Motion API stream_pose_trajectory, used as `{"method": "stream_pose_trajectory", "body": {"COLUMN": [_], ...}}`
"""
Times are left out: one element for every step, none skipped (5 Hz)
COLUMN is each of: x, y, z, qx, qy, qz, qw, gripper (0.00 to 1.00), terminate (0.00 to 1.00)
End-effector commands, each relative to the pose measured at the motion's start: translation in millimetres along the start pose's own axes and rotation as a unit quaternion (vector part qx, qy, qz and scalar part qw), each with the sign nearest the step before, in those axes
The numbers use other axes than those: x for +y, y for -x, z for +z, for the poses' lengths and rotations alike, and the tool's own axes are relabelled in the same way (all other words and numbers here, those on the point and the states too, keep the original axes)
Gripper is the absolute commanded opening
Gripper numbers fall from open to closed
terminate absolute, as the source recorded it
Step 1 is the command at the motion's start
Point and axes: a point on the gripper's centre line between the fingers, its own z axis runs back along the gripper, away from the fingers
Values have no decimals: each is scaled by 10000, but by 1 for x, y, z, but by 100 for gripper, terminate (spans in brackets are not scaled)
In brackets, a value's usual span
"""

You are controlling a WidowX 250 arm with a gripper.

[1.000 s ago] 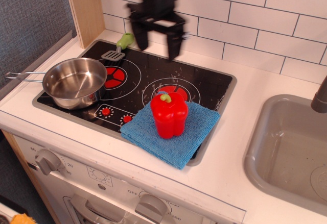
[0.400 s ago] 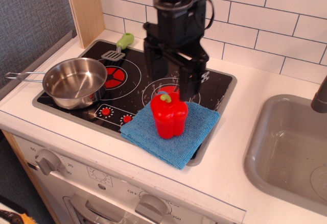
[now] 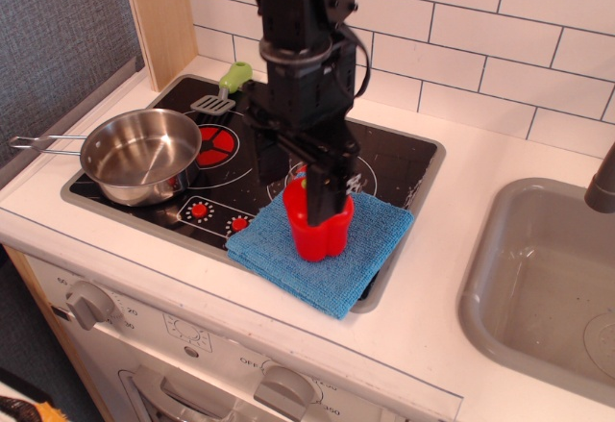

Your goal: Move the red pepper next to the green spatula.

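Observation:
I will next grab the red pepper by its top [image 3: 301, 194] with my gripper. Then I will put the pepper beside the green spatula [image 3: 223, 89].
The red pepper [image 3: 322, 233] stands upright on a blue cloth [image 3: 322, 254] at the front right of the black stove top. My gripper [image 3: 293, 186] is open and has come down over the pepper, one finger at its left and one over its top front, hiding the stem. I cannot tell whether the fingers touch it. The green spatula [image 3: 223, 89] lies at the stove's back left, green handle toward the wall, grey slotted blade toward the pan, well left of the pepper.
A steel saucepan [image 3: 141, 156] with a long wire handle sits on the front left burner. A wooden post [image 3: 159, 13] stands at the back left. A grey sink [image 3: 548, 287] is at the right. White tiled wall behind.
My gripper has moved from the back of the stove near the spatula forward and down, and now brackets the pepper. The pepper, spatula and pan have not moved.

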Motion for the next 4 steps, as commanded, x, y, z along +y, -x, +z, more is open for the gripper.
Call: {"method": "stream_pose_trajectory", "body": {"x": [-6,-5,-2,10], "y": [2,-3,-8,-21], "z": [11,16,24,47], "qx": [-256,-341,-462,-805], "qy": [-88,-61,15,37], "qz": [-171,-147,-59,87], "qw": [9995,9993,9989,9967], "gripper": [0,0,0,0], "terminate": [0,0,0,0]}}
